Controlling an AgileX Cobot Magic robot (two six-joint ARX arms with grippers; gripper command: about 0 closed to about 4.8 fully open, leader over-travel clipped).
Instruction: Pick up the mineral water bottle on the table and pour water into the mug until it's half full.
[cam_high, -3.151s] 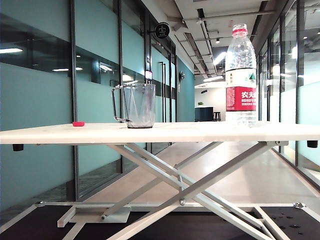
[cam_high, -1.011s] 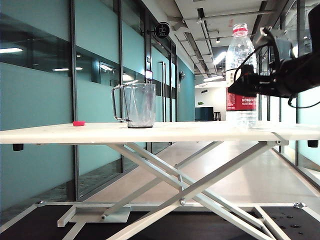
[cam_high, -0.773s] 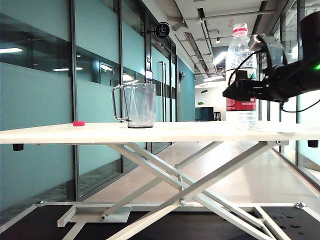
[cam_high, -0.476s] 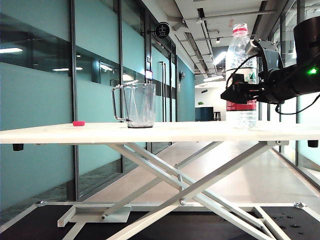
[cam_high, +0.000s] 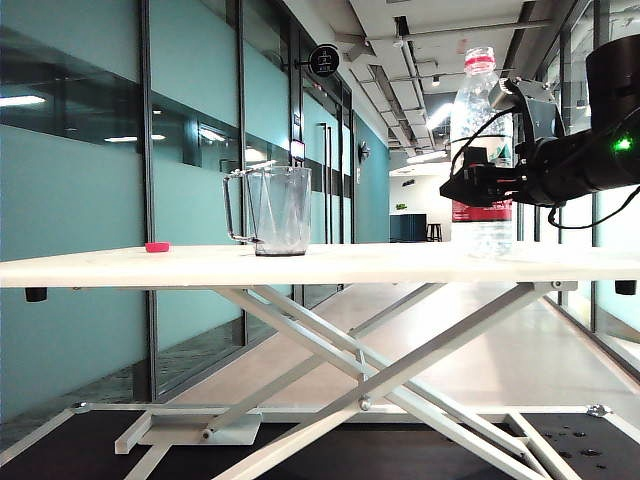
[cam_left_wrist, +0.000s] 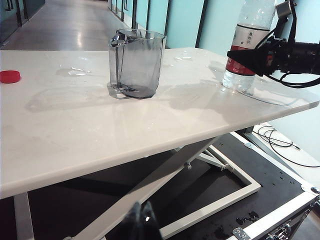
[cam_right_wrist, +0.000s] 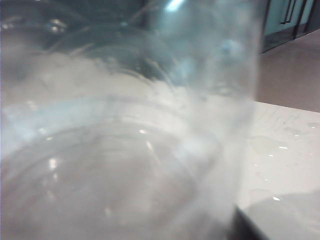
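The bottle has to pour into the mug (cam_high: 275, 210), so the robot's right gripper next needs to grab it by its red label (cam_high: 483, 212).
The mineral water bottle (cam_high: 478, 110) stands upright and uncapped at the right of the table (cam_high: 400, 262), with clear water (cam_high: 481, 232) in it. My right gripper (cam_high: 456, 190) reaches in level from the right at its red label, jaws open and wide on either side of it. In the right wrist view the bottle (cam_right_wrist: 125, 150) fills the picture, with one dark finger (cam_right_wrist: 245, 227) beside its edge. The clear faceted mug (cam_high: 275, 210) stands near the middle, well left of the bottle. My left gripper (cam_left_wrist: 142, 221) hangs shut in front of the table's near edge, holding nothing.
A small red cap (cam_high: 157, 247) lies on the table left of the mug. Small puddles (cam_left_wrist: 75, 71) wet the tabletop behind the mug (cam_left_wrist: 137, 62). White scissor legs (cam_high: 380, 370) cross under the table above a black base. A glass-walled corridor runs behind.
The right arm, absent three seconds ago, has come in from the right and slid left until its jaws flank the bottle's label. Bottle, mug and cap have not moved.
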